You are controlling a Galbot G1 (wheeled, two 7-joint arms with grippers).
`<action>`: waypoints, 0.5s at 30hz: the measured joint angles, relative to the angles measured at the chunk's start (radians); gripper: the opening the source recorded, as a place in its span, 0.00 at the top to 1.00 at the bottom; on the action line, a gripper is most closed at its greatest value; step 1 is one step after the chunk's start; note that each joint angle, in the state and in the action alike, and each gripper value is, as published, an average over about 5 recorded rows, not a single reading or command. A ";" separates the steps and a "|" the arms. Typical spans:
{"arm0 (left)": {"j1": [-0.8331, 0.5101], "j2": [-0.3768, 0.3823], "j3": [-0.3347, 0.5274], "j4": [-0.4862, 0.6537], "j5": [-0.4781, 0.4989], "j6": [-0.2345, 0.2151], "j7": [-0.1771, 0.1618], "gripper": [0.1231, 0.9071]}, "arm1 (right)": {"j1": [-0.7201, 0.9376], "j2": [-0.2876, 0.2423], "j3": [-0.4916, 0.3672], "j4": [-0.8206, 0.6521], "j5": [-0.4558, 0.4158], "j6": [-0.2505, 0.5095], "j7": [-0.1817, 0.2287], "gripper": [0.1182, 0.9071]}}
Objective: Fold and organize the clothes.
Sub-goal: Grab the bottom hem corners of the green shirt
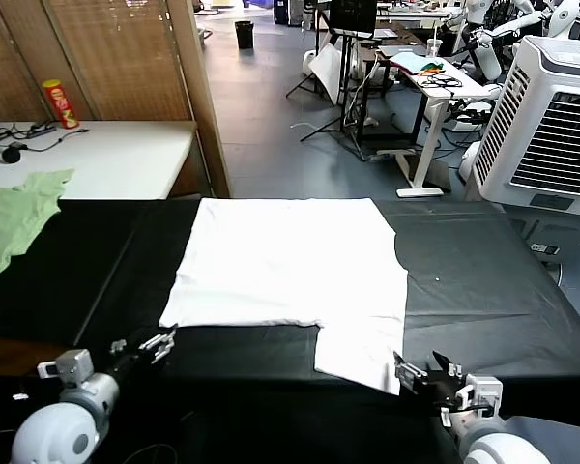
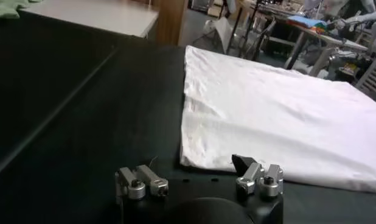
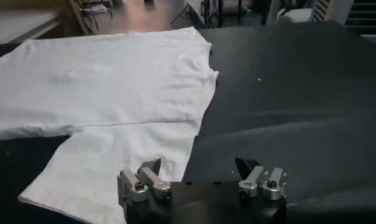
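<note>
The right gripper takes hold of the shirt by its sleeve [image 1: 360,353] next, to start folding the white T-shirt [image 1: 290,261] neatly.
The clothes, a plain white T-shirt [image 1: 290,261], lie flat on the black table [image 1: 493,280]. One flap [image 1: 362,353] of the shirt reaches toward the front edge. No print shows. My left gripper [image 1: 140,346] stands open just short of the shirt's near left corner [image 2: 183,159], holding nothing. In the left wrist view the left gripper [image 2: 197,165] faces that corner of the T-shirt [image 2: 279,115]. My right gripper [image 1: 423,370] is open at the flap's near right corner. In the right wrist view the right gripper [image 3: 198,165] has one finger over the edge of the T-shirt [image 3: 115,91] and the other over bare table.
A pale green garment [image 1: 14,217] lies at the table's far left. Behind it is a white side table [image 1: 106,155] with a red and yellow can [image 1: 60,103]. A large white air cooler [image 1: 551,126] stands beyond the right end.
</note>
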 joint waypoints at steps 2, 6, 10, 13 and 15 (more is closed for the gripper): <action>-0.004 -0.002 0.004 0.006 0.005 -0.002 0.000 0.14 | 0.001 0.001 -0.005 -0.003 -0.007 0.001 -0.002 0.14; -0.021 -0.009 0.020 0.028 0.028 -0.011 0.000 0.14 | 0.003 0.008 -0.022 -0.012 -0.025 0.004 -0.007 0.14; -0.039 -0.016 0.037 0.047 0.040 -0.014 -0.001 0.14 | 0.001 0.014 -0.033 -0.022 -0.035 0.005 -0.008 0.21; -0.050 -0.018 0.045 0.064 0.043 -0.018 -0.002 0.17 | 0.000 0.018 -0.039 -0.030 -0.043 0.008 -0.008 0.28; -0.056 -0.020 0.050 0.074 0.044 -0.023 -0.002 0.24 | 0.000 0.022 -0.044 -0.035 -0.050 0.011 -0.010 0.32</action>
